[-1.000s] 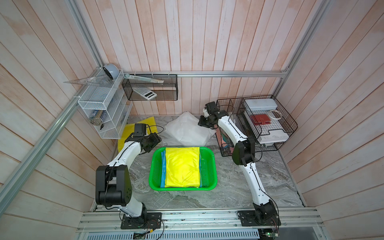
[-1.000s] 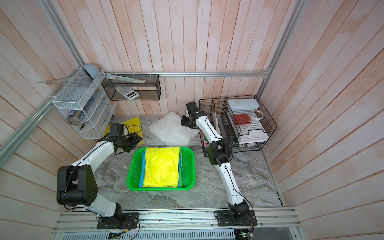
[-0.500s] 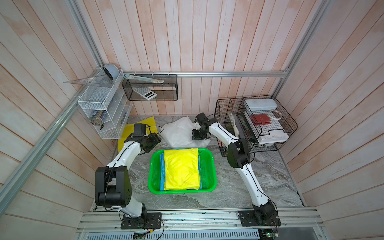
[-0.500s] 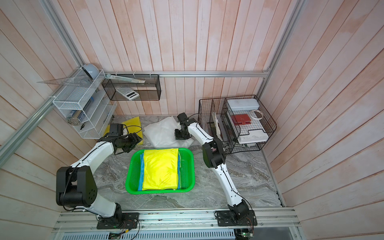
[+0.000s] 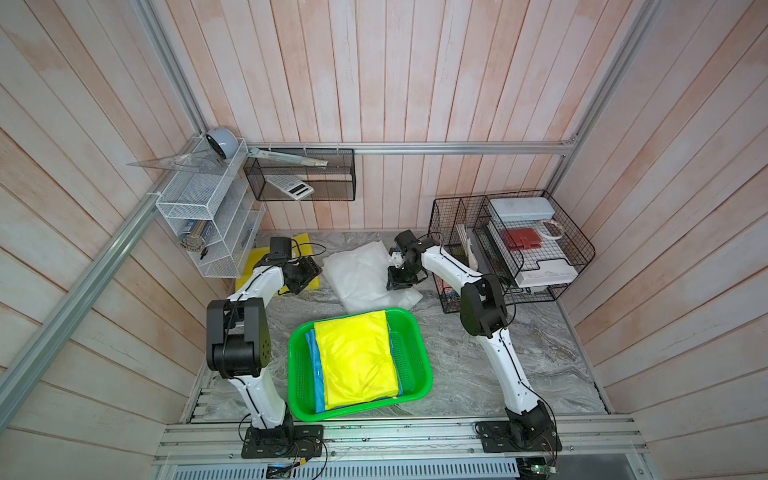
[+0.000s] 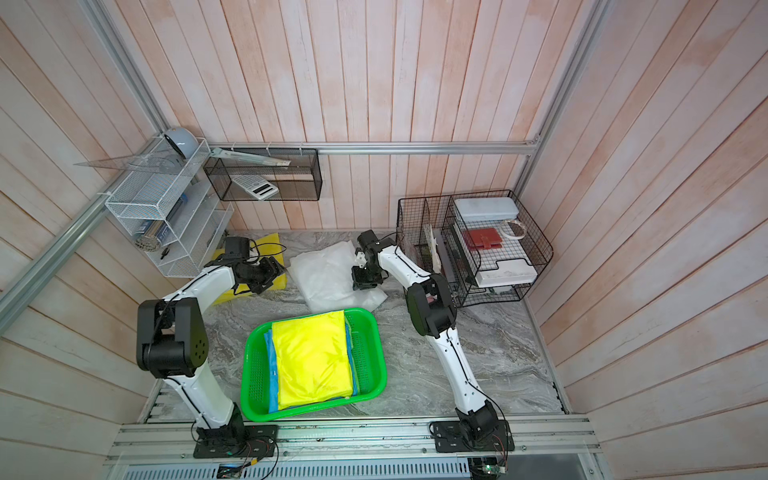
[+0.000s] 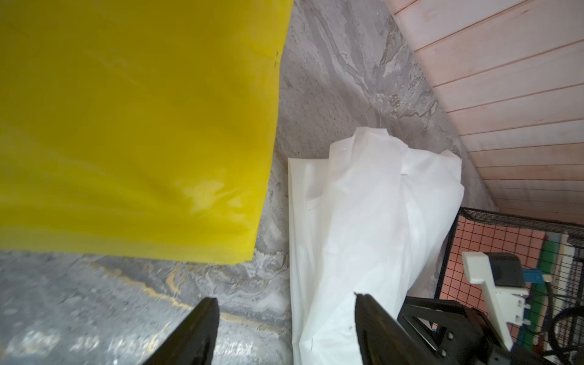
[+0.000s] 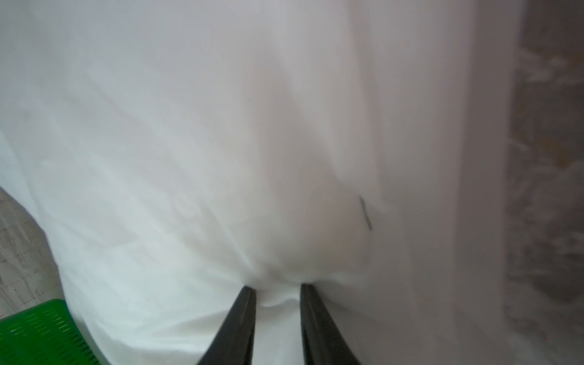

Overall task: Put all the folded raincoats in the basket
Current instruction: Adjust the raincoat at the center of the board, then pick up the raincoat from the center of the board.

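My left gripper should lay the raincoat flat in the basket (image 5: pixel 411 356), so next it should take the white folded raincoat by its edge (image 5: pixel 331 280) opposite my right gripper.
A white folded raincoat (image 5: pixel 360 272) (image 6: pixel 328 274) lies on the marble table just behind the green basket (image 5: pixel 424 357) (image 6: pixel 379 357). My right gripper (image 5: pixel 397 283) (image 6: pixel 362 284) (image 8: pixel 277 289) presses down on its right edge, and a bunched fold of white fabric (image 8: pixel 221 142) is pinched between the jaws. In the basket a yellow folded raincoat (image 5: pixel 357 361) (image 6: pixel 313 361) lies on top of a blue one (image 5: pixel 316 374). My left gripper (image 5: pixel 309 270) (image 7: pixel 286 303) hangs open over bare table, left of the white raincoat (image 7: pixel 363 205).
A flat yellow folded sheet (image 5: pixel 301 241) (image 7: pixel 126 126) lies at the back left under my left arm. A black wire organiser (image 5: pixel 511 245) stands at the back right. A white mesh shelf (image 5: pixel 208 224) and a black wall basket (image 5: pixel 299 174) are mounted behind.
My right arm has swung from beside the wire organiser down and left onto the white raincoat, and its jaws have closed on the fabric. The left arm has moved a little and come lower.
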Tool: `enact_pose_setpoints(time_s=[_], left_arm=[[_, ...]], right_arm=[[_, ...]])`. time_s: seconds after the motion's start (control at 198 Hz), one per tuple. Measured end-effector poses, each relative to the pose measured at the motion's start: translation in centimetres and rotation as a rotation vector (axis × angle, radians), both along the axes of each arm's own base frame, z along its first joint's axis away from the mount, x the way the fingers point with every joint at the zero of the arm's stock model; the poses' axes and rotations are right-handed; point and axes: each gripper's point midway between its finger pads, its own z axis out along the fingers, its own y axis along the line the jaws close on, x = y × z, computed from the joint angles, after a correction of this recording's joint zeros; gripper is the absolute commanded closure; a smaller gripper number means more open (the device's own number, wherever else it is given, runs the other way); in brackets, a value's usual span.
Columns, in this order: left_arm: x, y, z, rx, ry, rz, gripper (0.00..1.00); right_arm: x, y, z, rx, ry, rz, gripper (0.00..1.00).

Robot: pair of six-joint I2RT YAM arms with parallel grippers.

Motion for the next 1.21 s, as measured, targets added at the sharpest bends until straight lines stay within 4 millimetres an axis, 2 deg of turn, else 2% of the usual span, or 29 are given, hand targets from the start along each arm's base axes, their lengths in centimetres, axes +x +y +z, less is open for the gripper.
enact_pose_setpoints(time_s=[0.444,0.601,0.737,0.843,1.065,1.151,1.211], left_arm=[[2.5,-3.5,-2.9,-0.096,-0.004,-0.094,0.26],[2.5,-4.8,-4.7,-0.111,0.024,-0.114,0.26],[2.6,-5.0,-5.2,-0.113,0.035,-0.113,0.29],[3.4,-5.0,-5.3,-0.12,0.031,-0.102,0.36],[5.0,-5.4,-5.2,-0.135,-0.001,-0.089,0.44],[5.5,-5.6,-4.8,-0.141,-0.019,-0.085,0.57],[5.8,-5.7,-4.5,-0.15,-0.029,-0.077,0.75]], right_arm=[[0.0,-0.2,0.0,0.001,0.006,-0.003,0.68],[0.0,-0.3,0.0,-0.001,0.008,-0.004,0.68],[0.0,-0.5,0.0,-0.002,0.012,-0.008,0.68],[0.0,-0.5,0.0,-0.002,0.014,-0.009,0.68],[-0.1,-0.7,0.0,-0.001,0.021,-0.009,0.68],[-0.3,-0.8,0.0,-0.003,0.025,-0.01,0.68],[-0.3,-0.8,0.0,-0.003,0.027,-0.01,0.68]])
